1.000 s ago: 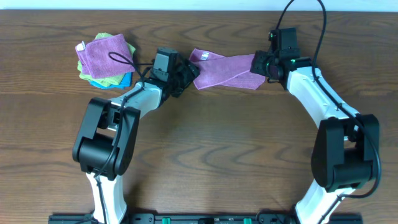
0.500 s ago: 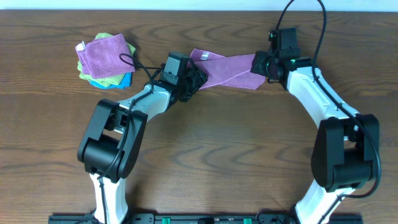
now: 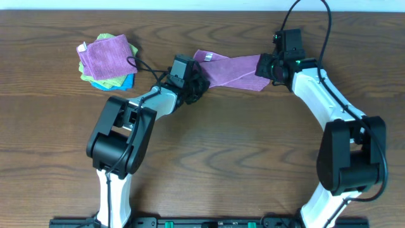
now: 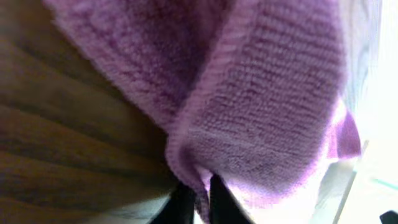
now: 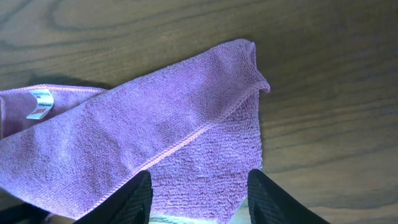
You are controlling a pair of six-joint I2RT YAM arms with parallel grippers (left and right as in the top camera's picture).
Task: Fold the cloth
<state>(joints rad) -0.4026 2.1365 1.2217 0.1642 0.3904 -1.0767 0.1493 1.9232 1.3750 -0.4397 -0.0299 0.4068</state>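
My right gripper grabs the purple cloth's edge (image 5: 254,90) at the cloth's end opposite my left gripper next, to straighten and fold the cloth evenly.
The purple cloth (image 3: 231,69) lies crumpled in a long band on the wooden table, between the two arms. My left gripper (image 3: 197,85) is at its left end. In the left wrist view the cloth (image 4: 267,93) fills only part of the frame, with bare wood at the left, and the left gripper (image 4: 198,190) is shut on a pinched fold of its edge. My right gripper (image 3: 264,66) is at the cloth's right end. In the right wrist view it (image 5: 199,175) stands open, with the cloth (image 5: 155,130) lying between its fingers and a white label on the cloth at the left.
A stack of folded cloths (image 3: 106,60), purple on top of green and blue, sits at the back left. A black cable (image 3: 136,63) loops beside it. The table's far edge (image 3: 202,11) runs just behind the cloth.
My left gripper has moved right to the cloth's left end and shut on its edge. The right gripper has hardly moved.
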